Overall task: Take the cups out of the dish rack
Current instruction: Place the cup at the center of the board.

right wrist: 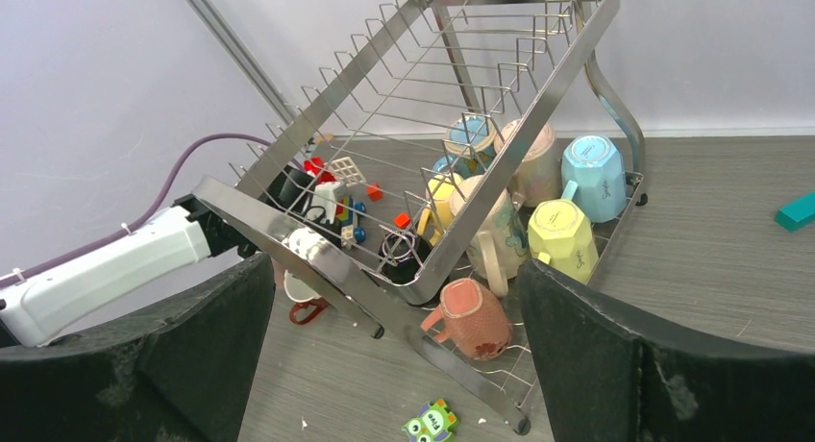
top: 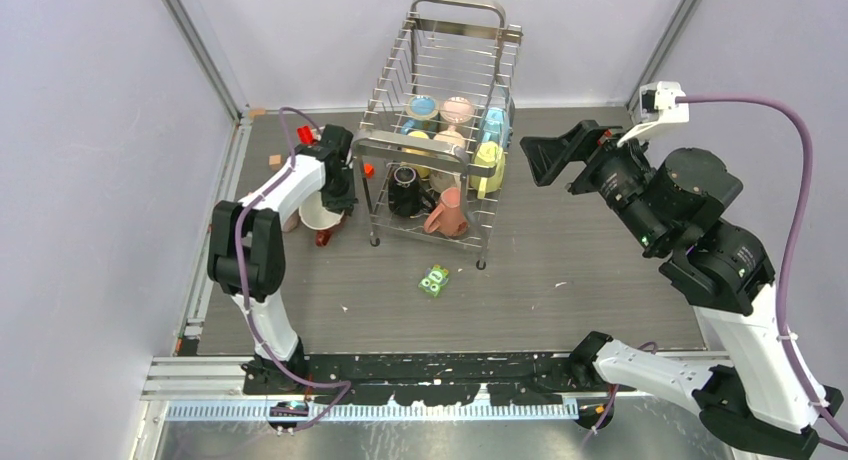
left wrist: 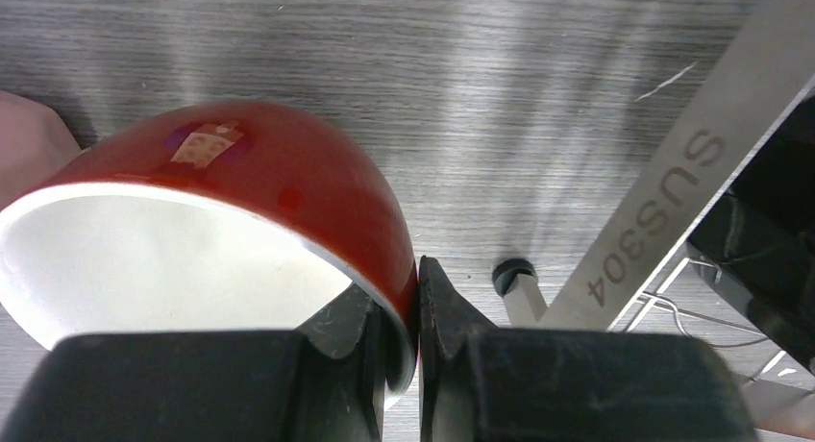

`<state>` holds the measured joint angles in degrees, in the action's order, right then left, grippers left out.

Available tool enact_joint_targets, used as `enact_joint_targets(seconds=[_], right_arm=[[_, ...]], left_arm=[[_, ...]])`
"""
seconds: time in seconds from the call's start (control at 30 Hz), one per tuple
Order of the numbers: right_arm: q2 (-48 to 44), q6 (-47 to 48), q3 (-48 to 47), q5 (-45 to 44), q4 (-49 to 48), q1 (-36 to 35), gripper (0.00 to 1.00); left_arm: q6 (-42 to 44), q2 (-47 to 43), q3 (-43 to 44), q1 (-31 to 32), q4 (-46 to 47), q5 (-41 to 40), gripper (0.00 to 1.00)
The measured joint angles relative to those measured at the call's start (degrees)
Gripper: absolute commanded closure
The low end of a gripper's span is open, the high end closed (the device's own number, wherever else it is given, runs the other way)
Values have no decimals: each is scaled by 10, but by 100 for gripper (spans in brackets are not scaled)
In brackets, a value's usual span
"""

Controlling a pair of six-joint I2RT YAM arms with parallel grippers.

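Note:
The red mug is standing with its lower side on the tabletop and its opening facing up, so my left gripper needs to let go of the red mug.
The silver wire dish rack (top: 441, 40) stands at the back middle and holds several mugs: salmon (top: 447, 215), black (top: 405, 190), yellow (top: 487, 166), light blue (top: 493, 125) and pink (top: 457, 110). My left gripper (top: 336, 196) is just left of the rack, low over the table. It is shut on the rim of a dark red mug (left wrist: 279, 178) with a white inside; one finger is inside the mug, the other outside (left wrist: 415, 298). My right gripper (top: 545, 156) is open and empty in the air right of the rack, facing it (right wrist: 394, 274). The salmon mug (right wrist: 473, 317) stands upside down in the lower tier.
A small green owl toy (top: 434, 280) lies on the table in front of the rack. A pale pink object (left wrist: 24, 135) sits beside the red mug. A rack foot (left wrist: 512, 274) is close to my left fingers. A teal block (right wrist: 796, 211) lies right of the rack. Walls enclose the table.

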<state>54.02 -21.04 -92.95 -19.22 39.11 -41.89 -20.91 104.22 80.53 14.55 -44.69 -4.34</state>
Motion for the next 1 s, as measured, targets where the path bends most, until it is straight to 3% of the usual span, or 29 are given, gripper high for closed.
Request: enact_joint_targets(seconds=[0.17, 0.4, 0.57, 1.0], right_arm=[[4, 0, 1, 0, 0, 0, 0], [13, 0, 1, 3, 1, 0, 0], [15, 0, 1, 4, 2, 0, 0], [20, -1, 1, 7, 6, 0, 0]], left_arm=[[2, 16, 5, -4, -14, -2, 98], [5, 33, 22, -4, -25, -7, 75], [7, 33, 35, -4, -31, -12, 65], [16, 23, 70, -4, -54, -8, 55]])
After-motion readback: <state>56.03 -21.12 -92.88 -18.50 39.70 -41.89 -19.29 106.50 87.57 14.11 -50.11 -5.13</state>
